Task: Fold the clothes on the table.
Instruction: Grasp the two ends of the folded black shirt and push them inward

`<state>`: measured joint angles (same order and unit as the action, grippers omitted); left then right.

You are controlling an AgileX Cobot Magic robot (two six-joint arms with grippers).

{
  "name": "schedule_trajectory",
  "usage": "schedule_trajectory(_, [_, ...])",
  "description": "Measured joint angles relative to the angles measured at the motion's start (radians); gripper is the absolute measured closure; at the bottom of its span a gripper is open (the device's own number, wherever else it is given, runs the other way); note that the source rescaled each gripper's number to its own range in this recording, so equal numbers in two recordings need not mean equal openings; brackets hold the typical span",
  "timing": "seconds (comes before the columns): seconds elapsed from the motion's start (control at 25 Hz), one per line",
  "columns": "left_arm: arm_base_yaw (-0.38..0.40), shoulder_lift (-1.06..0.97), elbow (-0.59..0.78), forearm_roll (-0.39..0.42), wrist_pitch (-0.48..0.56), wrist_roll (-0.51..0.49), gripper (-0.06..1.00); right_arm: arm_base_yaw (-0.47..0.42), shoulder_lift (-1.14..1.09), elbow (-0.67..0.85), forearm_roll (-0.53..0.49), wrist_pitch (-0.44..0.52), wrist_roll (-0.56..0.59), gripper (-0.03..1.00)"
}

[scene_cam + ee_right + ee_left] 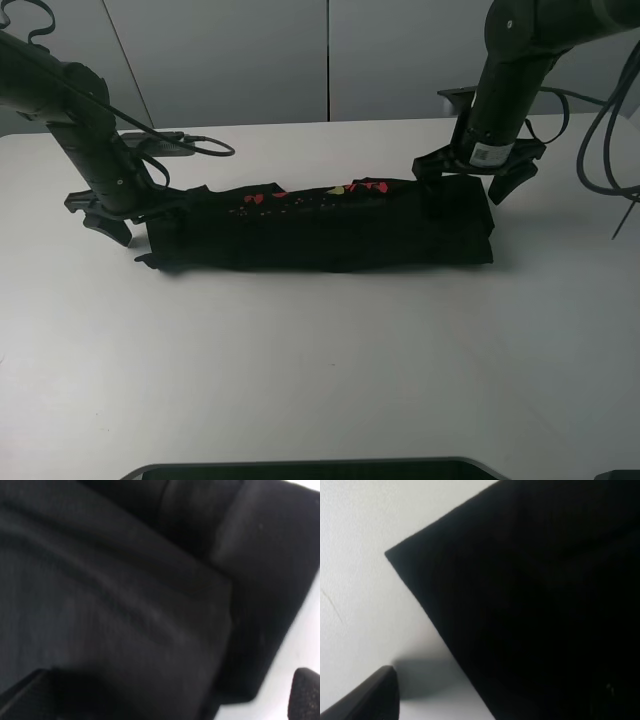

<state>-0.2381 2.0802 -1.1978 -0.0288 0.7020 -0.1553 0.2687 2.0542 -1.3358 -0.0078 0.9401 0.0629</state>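
Note:
My right gripper grabs the long black T-shirt by its short end edge [488,222] next, to fold the T-shirt over toward its opposite end [168,240].
The clothes [320,235] are one black T-shirt, folded into a long band across the middle of the white table [320,370]. Red and yellow print shows along its far edge. My left gripper [140,218] hangs open over the band's left end, one finger over the table and the other over the cloth. My right gripper [465,182] is open above the band's far right corner. In the left wrist view a corner of the shirt [530,605] lies on the table beside one finger [370,697]. Black cloth [125,595] fills the right wrist view, with one fingertip [305,692] over the table.
A grey camera with a cable [160,145] is mounted on the left arm's wrist. Cables [600,130] hang at the far right. A dark edge [310,470] runs along the table's near side.

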Motion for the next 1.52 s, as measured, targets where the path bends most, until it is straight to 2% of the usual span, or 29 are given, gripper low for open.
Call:
schedule_trajectory(0.28, [0.0, 0.0, 0.0, 0.0, 0.0, 0.0, -0.05, 0.0, 0.048, -0.002, -0.009, -0.074, 0.0, -0.03])
schedule_trajectory(0.92, [0.0, 0.0, 0.0, 0.0, 0.0, 0.0, -0.05, 0.0, 0.103, -0.002, -0.034, -0.088, 0.011, -0.03])
schedule_trajectory(1.16, [0.0, 0.002, 0.0, 0.0, 0.0, 0.0, -0.05, -0.004, 0.103, 0.024, -0.004, -0.117, 0.005, -0.02])
schedule_trajectory(1.2, [0.0, 0.002, 0.0, 0.0, 0.0, 0.0, -0.05, -0.006, 0.103, 0.026, 0.002, -0.12, 0.003, 0.03])
schedule_trajectory(1.28, [0.0, 0.002, 0.0, 0.0, 0.0, 0.0, -0.04, -0.006, 0.103, 0.03, 0.017, -0.124, 0.001, 0.19])
schedule_trajectory(1.48, [0.0, 0.002, 0.0, 0.0, 0.0, 0.0, -0.04, 0.004, 0.104, 0.031, 0.087, -0.129, 0.001, 0.82])
schedule_trajectory(1.52, [0.0, 0.002, 0.0, 0.0, 0.0, 0.0, -0.04, 0.004, 0.104, 0.032, 0.089, -0.132, -0.001, 0.83])
